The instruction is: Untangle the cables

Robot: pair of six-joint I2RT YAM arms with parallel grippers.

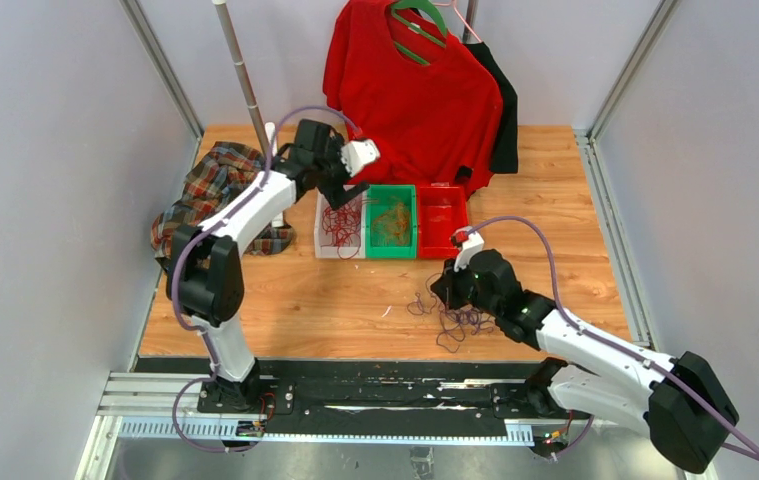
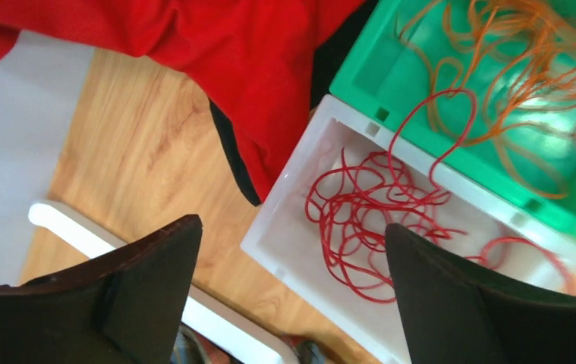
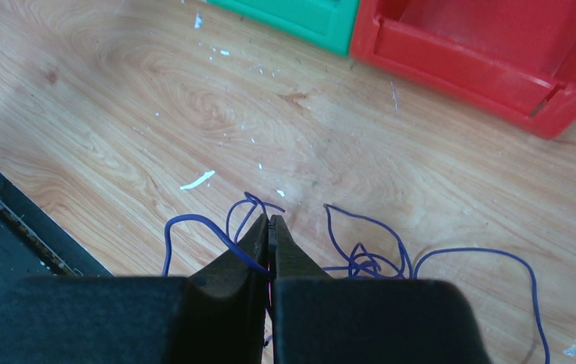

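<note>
I should next use my left gripper to pull the purple cables out of their knotted heap, so it needs to grab a loose outer loop of the cables.
Red cables lie curled in a white bin; one red loop hangs over into the green bin, which holds orange cables. My left gripper hovers open above the white bin's far end, nothing between its fingers. A loose tangle of purple cables lies on the wooden table near the front edge. My right gripper is low over that tangle, shut, with a purple strand running in between its jaws.
A red bin stands right of the green one. A red shirt on a green hanger and a black garment hang at the back. A plaid cloth lies left, beside a metal pole.
</note>
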